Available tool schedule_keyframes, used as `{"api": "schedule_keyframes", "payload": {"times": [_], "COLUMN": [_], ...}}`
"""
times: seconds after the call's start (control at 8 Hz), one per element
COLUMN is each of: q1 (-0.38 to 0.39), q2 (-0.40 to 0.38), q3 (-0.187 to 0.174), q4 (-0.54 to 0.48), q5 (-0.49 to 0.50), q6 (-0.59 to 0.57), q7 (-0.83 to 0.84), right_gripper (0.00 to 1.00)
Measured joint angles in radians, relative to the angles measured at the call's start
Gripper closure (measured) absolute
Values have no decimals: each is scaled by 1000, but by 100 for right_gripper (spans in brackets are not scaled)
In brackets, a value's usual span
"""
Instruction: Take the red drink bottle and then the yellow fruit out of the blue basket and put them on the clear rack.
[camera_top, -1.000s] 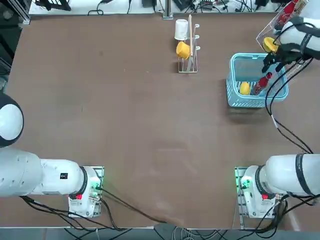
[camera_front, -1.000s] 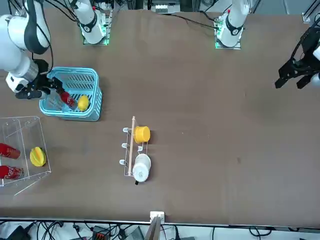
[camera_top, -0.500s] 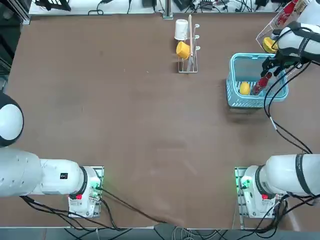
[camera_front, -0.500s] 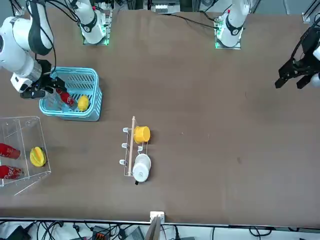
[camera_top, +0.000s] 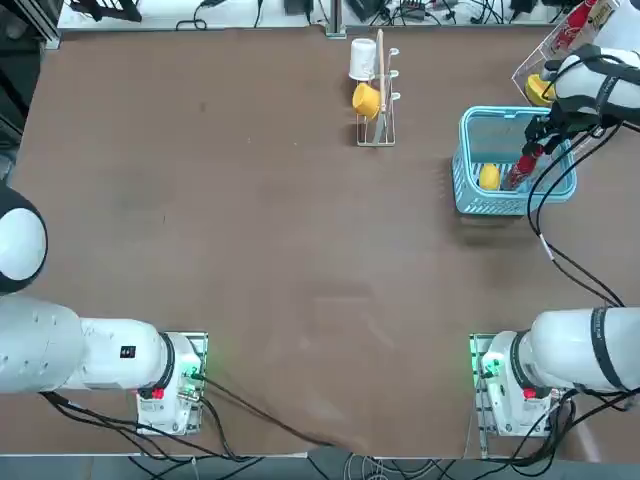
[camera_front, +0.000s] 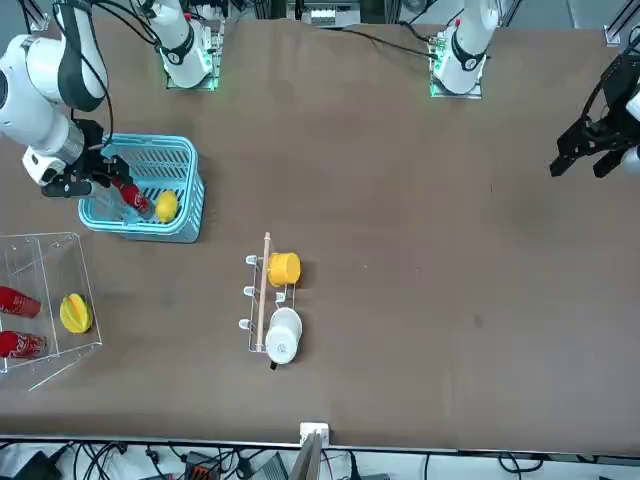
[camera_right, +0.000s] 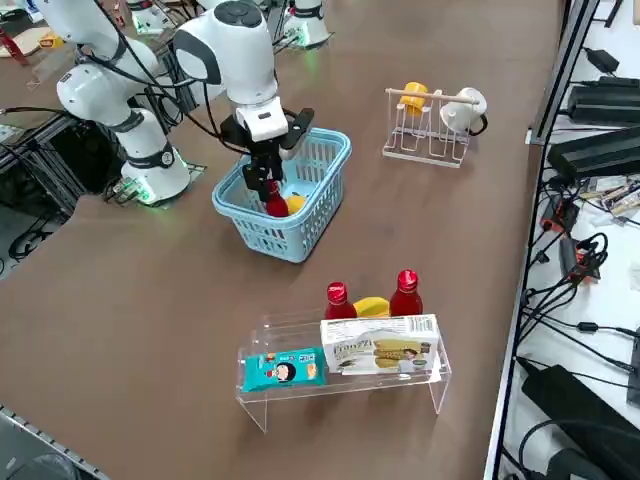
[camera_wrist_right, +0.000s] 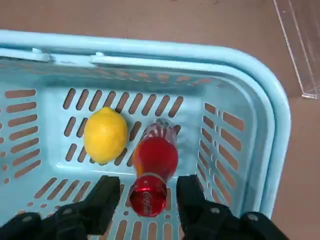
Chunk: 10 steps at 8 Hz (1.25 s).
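The yellow fruit (camera_wrist_right: 105, 135) lies close beside the lower body of the bottle, so my right gripper will next grab the red drink bottle by its raised end with the cap (camera_wrist_right: 148, 194).
The blue basket (camera_wrist_right: 272, 125) stands at the table's right side, with the red drink bottle (camera_wrist_right: 155, 160) leaning inside it, cap up, beside the yellow fruit (camera_wrist_right: 105, 135). My right gripper (camera_wrist_right: 148, 201) reaches down into the basket (camera_top: 468, 195) and is open, one finger on each side of the bottle's cap with small gaps. From overhead the gripper (camera_top: 532, 152) sits just above the bottle (camera_top: 520, 172), and the fruit (camera_top: 489, 177) lies to its left. The clear rack (camera_right: 340, 385) stands beyond the basket (camera_right: 270, 240) and holds two red bottles and a yellow fruit.
A wire mug stand (camera_top: 377, 95) with a yellow mug and a white mug stands mid-table at the far edge. The rack (camera_front: 45, 300) also carries a blue snack pack and a white box. Cables trail from the right arm near the basket.
My right gripper has moved from above the basket's rim down into the basket, and its open fingers now straddle the bottle's cap. Bottle and fruit have not moved.
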Motion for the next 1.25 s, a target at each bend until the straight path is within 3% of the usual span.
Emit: {"api": "schedule_keyframes", "payload": {"times": [0.38,0.62,1.25], "q1": [0,0,0], "q2": [17,22,19], "q3": [0,0,1], "q4": [0,0,9], "q5": [0,-1,-3], "q6": [17,20,7], "q7": [0,0,0], "right_gripper": [42,60,63]}}
